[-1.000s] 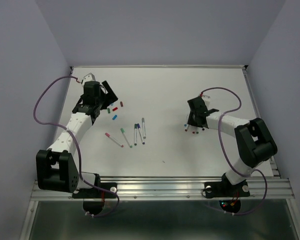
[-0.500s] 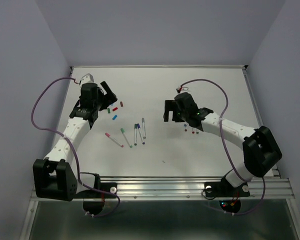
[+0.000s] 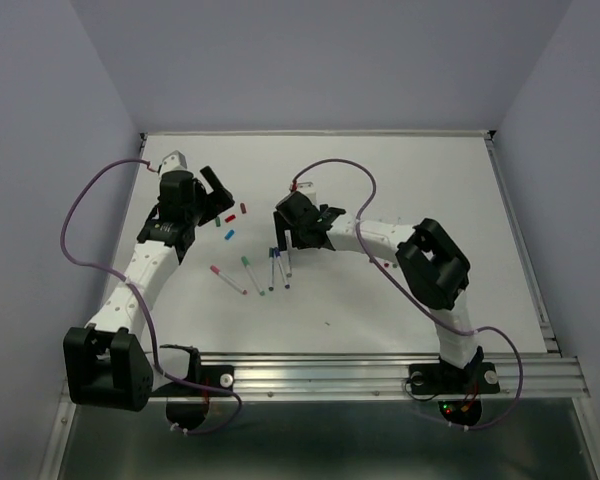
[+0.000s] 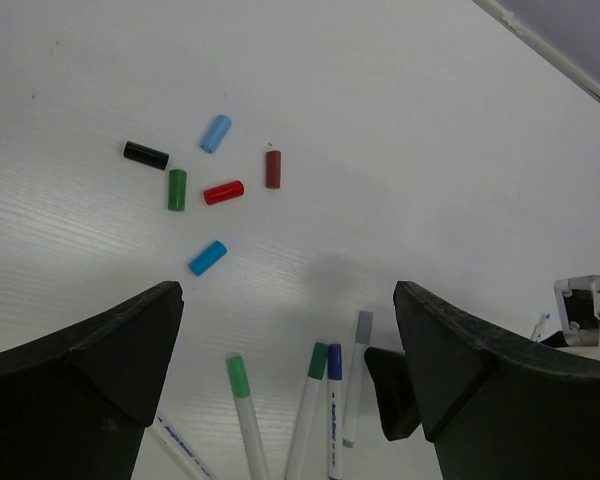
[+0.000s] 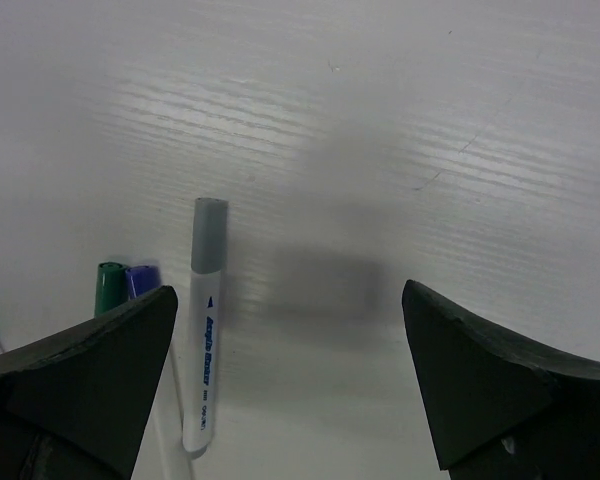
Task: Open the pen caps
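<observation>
The white body of the grey-capped pen is the part my right gripper should grab next, so the grey cap stays free for my left gripper to open.
Several loose pen caps lie in the left wrist view: black (image 4: 145,155), light blue (image 4: 216,133), green (image 4: 177,189), red (image 4: 223,192), dark red (image 4: 273,169) and blue (image 4: 207,257). Below them lie capped white pens with green (image 4: 242,400), dark green (image 4: 310,400), blue (image 4: 334,400) and grey (image 4: 358,380) caps. My left gripper (image 4: 287,335) hangs open above them, holding nothing. My right gripper (image 5: 290,390) is open over the table, with the grey-capped pen (image 5: 205,320) just inside its left finger. From above, the right gripper (image 3: 298,238) is over the pens (image 3: 278,265) and the left gripper (image 3: 218,192) is by the caps (image 3: 230,225).
A red-capped pen (image 3: 227,278) lies at the left of the pen group. Small coloured bits (image 3: 387,263) sit under my right forearm. Purple cables loop over both arms. Walls close the table at the back and sides.
My right arm has swung left from the table's right side to over the pen group, and its jaws have opened. The left gripper has barely moved.
</observation>
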Available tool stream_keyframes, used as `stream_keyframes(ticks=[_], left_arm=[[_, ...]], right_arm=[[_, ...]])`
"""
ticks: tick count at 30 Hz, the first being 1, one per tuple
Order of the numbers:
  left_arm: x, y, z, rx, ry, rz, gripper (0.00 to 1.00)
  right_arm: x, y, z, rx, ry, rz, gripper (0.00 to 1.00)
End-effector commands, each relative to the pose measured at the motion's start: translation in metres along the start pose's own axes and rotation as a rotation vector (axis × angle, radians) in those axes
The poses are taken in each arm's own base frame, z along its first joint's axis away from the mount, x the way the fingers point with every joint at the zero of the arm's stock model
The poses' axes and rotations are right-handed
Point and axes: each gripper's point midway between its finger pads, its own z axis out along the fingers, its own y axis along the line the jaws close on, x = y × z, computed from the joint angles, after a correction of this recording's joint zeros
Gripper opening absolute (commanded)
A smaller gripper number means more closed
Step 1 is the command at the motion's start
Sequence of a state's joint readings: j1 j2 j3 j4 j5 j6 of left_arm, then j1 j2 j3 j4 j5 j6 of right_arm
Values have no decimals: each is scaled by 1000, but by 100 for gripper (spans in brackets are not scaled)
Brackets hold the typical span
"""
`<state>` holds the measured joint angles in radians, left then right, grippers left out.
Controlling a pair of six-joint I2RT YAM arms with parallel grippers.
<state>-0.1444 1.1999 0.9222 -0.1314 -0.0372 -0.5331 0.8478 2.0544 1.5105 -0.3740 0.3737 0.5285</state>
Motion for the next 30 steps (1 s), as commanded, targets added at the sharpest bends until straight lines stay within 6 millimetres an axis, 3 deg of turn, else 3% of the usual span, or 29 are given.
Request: stream_keyframes(ticks=[1, 9, 14, 17, 20, 21, 30], left_arm=[[-6, -6, -6, 33, -38, 2, 99], [-4, -5, -4, 32, -35, 7, 99], [-5, -5, -4, 32, -39, 7, 99], [-5, -5, -4, 34, -40, 7, 99], [-6, -6, -4, 34, -40, 5, 99], [-6, -6, -4, 34, -40, 5, 99], [-6, -4, -4, 27, -40, 6, 99]], right_arm=[[-13, 14, -3, 27, -32, -10, 100], [22, 22, 8, 52, 41, -85, 100], [42, 10, 6, 94, 86, -96, 94], [60, 4, 3, 106, 118, -97, 83], [74, -3, 0, 109, 150, -80, 68], [78, -3, 0, 107, 158, -73, 58], [108, -2, -2, 32, 225, -54, 24]])
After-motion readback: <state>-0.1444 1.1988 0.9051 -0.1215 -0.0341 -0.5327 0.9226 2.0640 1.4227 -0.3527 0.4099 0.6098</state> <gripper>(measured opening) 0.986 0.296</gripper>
